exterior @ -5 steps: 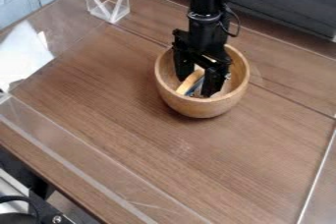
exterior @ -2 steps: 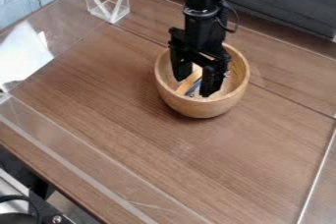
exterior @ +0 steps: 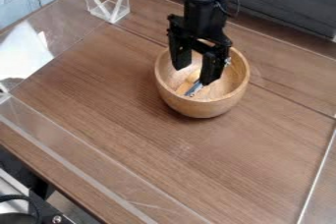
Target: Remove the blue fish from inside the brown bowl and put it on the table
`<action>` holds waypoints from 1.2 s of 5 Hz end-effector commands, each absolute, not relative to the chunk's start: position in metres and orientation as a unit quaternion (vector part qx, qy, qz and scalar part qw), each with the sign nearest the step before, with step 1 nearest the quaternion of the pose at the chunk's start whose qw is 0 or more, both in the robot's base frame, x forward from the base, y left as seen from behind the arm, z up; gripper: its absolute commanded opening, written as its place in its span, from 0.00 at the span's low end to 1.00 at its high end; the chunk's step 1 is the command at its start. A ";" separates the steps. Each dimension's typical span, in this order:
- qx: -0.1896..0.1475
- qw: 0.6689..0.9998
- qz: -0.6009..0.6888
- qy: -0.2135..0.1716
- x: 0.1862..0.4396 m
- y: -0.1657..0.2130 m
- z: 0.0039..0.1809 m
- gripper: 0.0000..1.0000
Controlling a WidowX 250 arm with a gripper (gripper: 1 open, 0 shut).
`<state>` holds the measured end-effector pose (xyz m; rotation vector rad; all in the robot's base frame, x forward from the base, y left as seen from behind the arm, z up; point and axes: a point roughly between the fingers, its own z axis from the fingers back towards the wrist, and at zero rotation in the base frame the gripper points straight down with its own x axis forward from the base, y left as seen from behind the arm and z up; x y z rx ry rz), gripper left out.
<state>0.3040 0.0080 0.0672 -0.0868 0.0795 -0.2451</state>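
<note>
I should grab the fish by its body next with my gripper, to lift the blue fish out of the brown bowl.
The brown bowl stands on the table, right of centre. Inside it lies the blue fish, small, with a tan edge, tilted against the bowl's inner wall. My black gripper hangs pointing straight down over the bowl's opening, just above the fish. Its jaws are open wide, one finger on the left and one on the right, and their tips are at about rim height. The fish looks free of the fingers, though part of it is hidden behind them.
A clear folded plastic stand sits at the back left. Light glares white off a glossy transparent cover on the far left. The table's front edge runs diagonally at the lower left.
The gripper has risen a little out of the bowl, still open. The fish stays in the bowl.
</note>
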 end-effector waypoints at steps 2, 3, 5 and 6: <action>-0.023 0.994 -0.104 -0.016 0.313 0.013 0.085 1.00; -0.018 0.995 -0.093 -0.018 0.315 0.007 0.080 1.00; -0.012 0.995 -0.102 -0.019 0.313 0.011 0.067 1.00; -0.011 0.996 -0.083 -0.021 0.312 0.008 0.069 0.00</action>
